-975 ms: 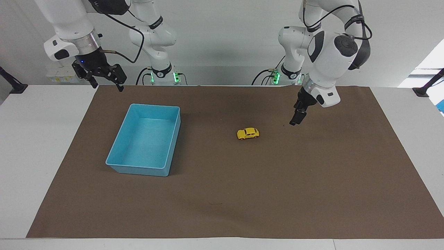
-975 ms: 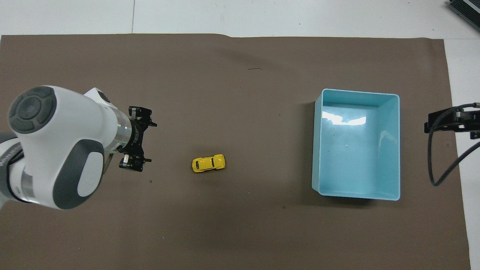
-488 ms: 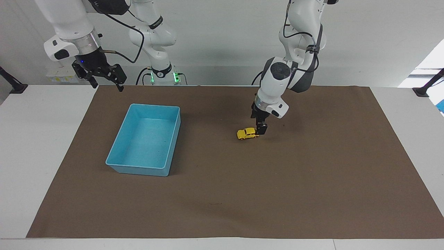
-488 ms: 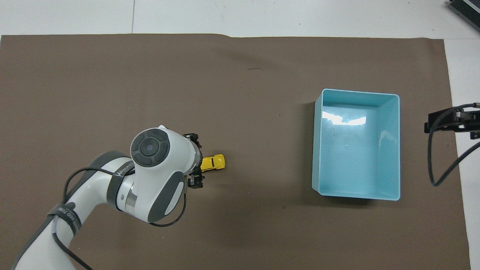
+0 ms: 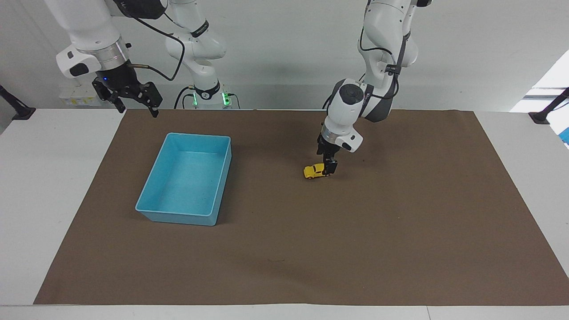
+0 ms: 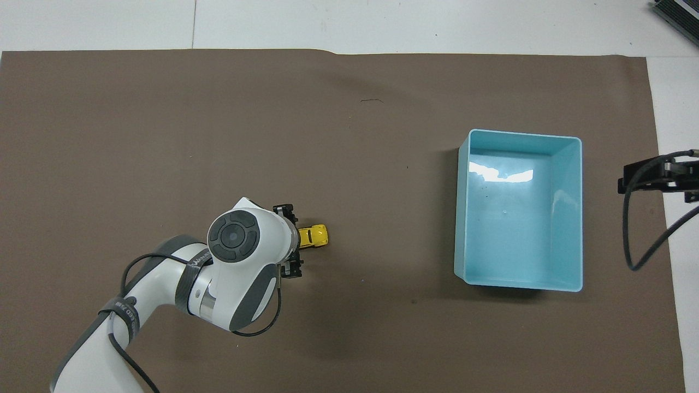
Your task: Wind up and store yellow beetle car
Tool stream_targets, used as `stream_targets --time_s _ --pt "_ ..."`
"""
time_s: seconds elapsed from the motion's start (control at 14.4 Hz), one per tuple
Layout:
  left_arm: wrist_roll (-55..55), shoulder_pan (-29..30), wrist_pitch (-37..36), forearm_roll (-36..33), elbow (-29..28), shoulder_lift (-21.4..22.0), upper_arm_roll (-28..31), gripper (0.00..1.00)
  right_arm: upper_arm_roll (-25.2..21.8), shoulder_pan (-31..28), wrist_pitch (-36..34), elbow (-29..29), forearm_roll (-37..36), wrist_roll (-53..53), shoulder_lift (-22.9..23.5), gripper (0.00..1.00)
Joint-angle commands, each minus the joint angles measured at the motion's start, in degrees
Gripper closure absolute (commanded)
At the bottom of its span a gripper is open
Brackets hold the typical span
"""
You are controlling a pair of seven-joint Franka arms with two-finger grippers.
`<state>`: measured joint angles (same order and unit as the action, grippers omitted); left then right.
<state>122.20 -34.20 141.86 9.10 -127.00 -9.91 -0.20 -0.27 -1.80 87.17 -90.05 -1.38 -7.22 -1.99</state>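
My left gripper grabs the car by its rear end (image 6: 302, 237) next, to wind up the yellow beetle car on the brown mat (image 6: 367, 314).
The yellow beetle car (image 5: 314, 171) stands on the brown mat near the middle of the table; it also shows in the overhead view (image 6: 315, 236). My left gripper (image 5: 329, 169) is down at the car's end toward the left arm's end of the table, fingers open on either side of it; in the overhead view (image 6: 291, 240) the wrist hides that end of the car. My right gripper (image 5: 133, 98) waits, open and empty, up over the mat's corner by the right arm's base. The light blue bin (image 5: 184, 217) stands empty toward the right arm's end.
The brown mat (image 5: 400, 249) covers most of the white table. In the overhead view the bin (image 6: 463, 218) is beside the right gripper (image 6: 652, 177), whose cable hangs over the mat's edge.
My left arm swung in from the left arm's end of the table and came down at the car, then edged slightly further over it. The car and the right arm have not moved.
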Motion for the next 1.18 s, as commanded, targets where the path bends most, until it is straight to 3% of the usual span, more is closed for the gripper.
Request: stream_targets --time_s 0.0,0.21,0.49,0.63,0.84,1.11 --pt "0.8 -1.6 0.5 0.7 1.2 -0.5 1.2 0.00 0.2 -0.3 -0.6 1.0 0.4 0.9 0.5 0.00" --pt "1.5 -1.7 1.0 0.6 1.6 -0.6 1.1 0.00 0.2 -0.3 -0.6 1.0 0.4 0.9 0.5 0.00" --pt "0.8 -2.5 1.2 0.5 0.8 -0.7 1.1 0.68 0.1 -0.3 -0.6 1.0 0.4 0.9 0.5 0.00" --pt "0.3 -2.2 1.1 0.5 0.3 -0.6 1.2 0.96 0.2 -0.3 -0.6 1.0 0.4 0.9 0.5 0.00" --pt "-2.2 -0.6 0.7 0.5 -0.6 -0.4 1.3 0.99 0.2 -0.3 -0.6 1.0 0.4 0.9 0.5 0.00" --pt "-8.3 6.0 0.6 0.3 -1.8 -0.4 1.3 0.97 0.2 -0.3 -0.6 1.0 0.4 0.9 0.5 0.00"
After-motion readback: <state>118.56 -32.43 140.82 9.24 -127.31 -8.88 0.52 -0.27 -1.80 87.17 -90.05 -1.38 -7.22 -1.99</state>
